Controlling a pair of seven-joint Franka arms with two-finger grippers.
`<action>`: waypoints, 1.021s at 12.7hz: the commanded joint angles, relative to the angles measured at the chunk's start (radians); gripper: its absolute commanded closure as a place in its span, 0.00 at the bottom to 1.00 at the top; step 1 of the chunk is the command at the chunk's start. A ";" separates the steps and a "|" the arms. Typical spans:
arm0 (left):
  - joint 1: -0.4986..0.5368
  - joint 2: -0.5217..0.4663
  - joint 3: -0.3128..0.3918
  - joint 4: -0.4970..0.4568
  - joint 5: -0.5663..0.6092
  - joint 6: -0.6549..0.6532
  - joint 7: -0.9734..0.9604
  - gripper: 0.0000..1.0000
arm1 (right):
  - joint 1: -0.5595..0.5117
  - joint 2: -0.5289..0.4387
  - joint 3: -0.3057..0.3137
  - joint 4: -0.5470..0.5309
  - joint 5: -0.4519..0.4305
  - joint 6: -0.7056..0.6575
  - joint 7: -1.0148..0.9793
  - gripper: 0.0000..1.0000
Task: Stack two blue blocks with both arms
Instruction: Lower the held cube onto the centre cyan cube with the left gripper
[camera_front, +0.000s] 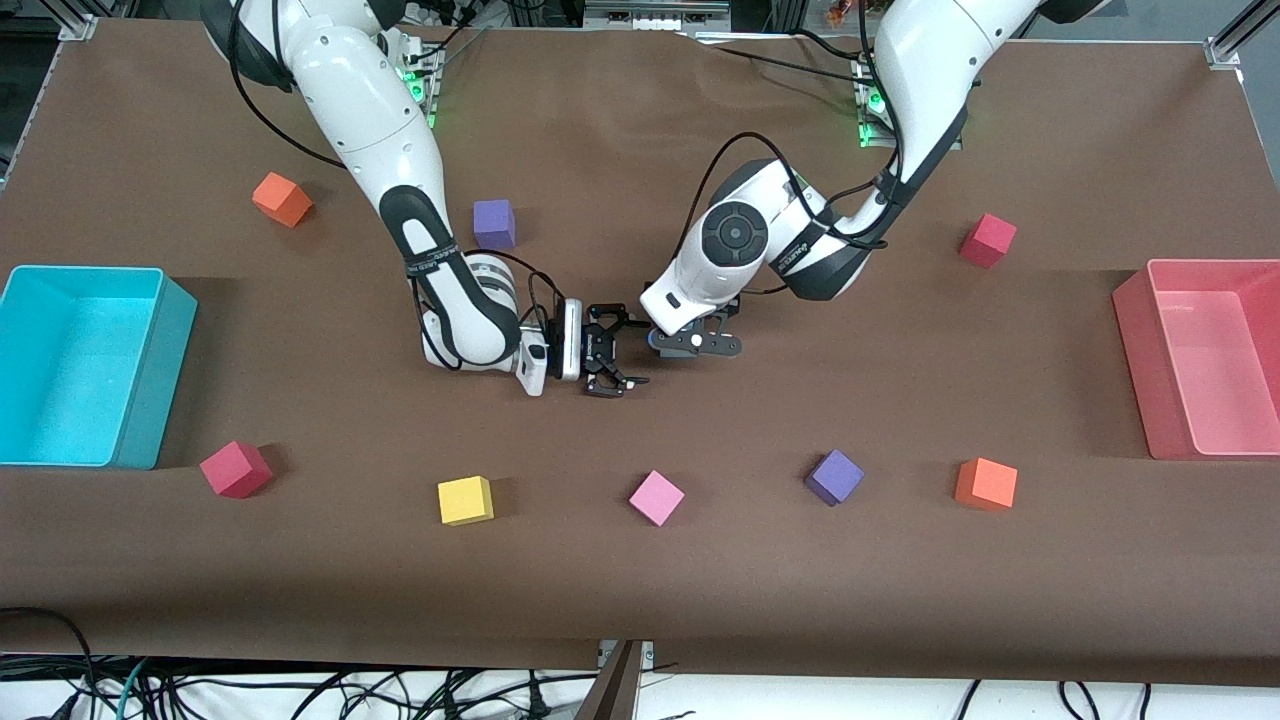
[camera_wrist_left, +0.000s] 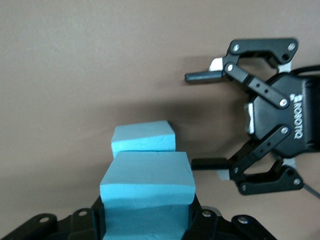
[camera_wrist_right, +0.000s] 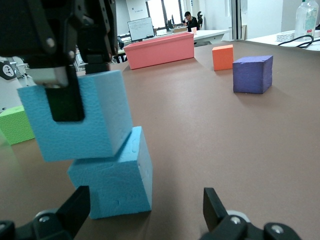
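Note:
The held sky-blue block (camera_wrist_left: 147, 185) sits over the lower blue block (camera_wrist_left: 143, 133) in the left wrist view and would remain stacked, so it is now time for my left gripper to open.
My left gripper (camera_front: 690, 345) is shut on a sky-blue block (camera_wrist_left: 147, 185) over the middle of the table. In the right wrist view this held block (camera_wrist_right: 85, 117) rests tilted and offset on the second blue block (camera_wrist_right: 112, 187), which stands on the cloth. The lower block also shows in the left wrist view (camera_wrist_left: 144, 137). In the front view only a sliver of blue (camera_front: 652, 340) shows under the left wrist. My right gripper (camera_front: 632, 350) is open and empty, low beside the blocks, its fingers (camera_wrist_right: 215, 205) spread in front of the lower block.
Purple cubes (camera_front: 494, 223) (camera_front: 834, 476), orange cubes (camera_front: 282, 199) (camera_front: 986, 484), red cubes (camera_front: 236, 469) (camera_front: 988, 240), a yellow cube (camera_front: 465, 500) and a pink cube (camera_front: 656, 497) lie around. A cyan bin (camera_front: 160, 380) and a red bin (camera_front: 1150, 380) stand at the table's ends.

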 joint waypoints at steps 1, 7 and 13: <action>-0.014 0.020 0.011 0.027 0.024 0.014 -0.021 0.76 | -0.007 -0.006 0.006 -0.003 0.016 -0.009 -0.019 0.00; -0.008 0.017 0.012 0.025 0.031 0.011 -0.047 0.00 | -0.006 -0.008 0.006 -0.003 0.016 -0.009 -0.018 0.00; 0.000 -0.074 -0.001 0.028 0.013 -0.094 -0.063 0.00 | -0.006 -0.012 0.006 -0.003 0.015 -0.008 0.004 0.00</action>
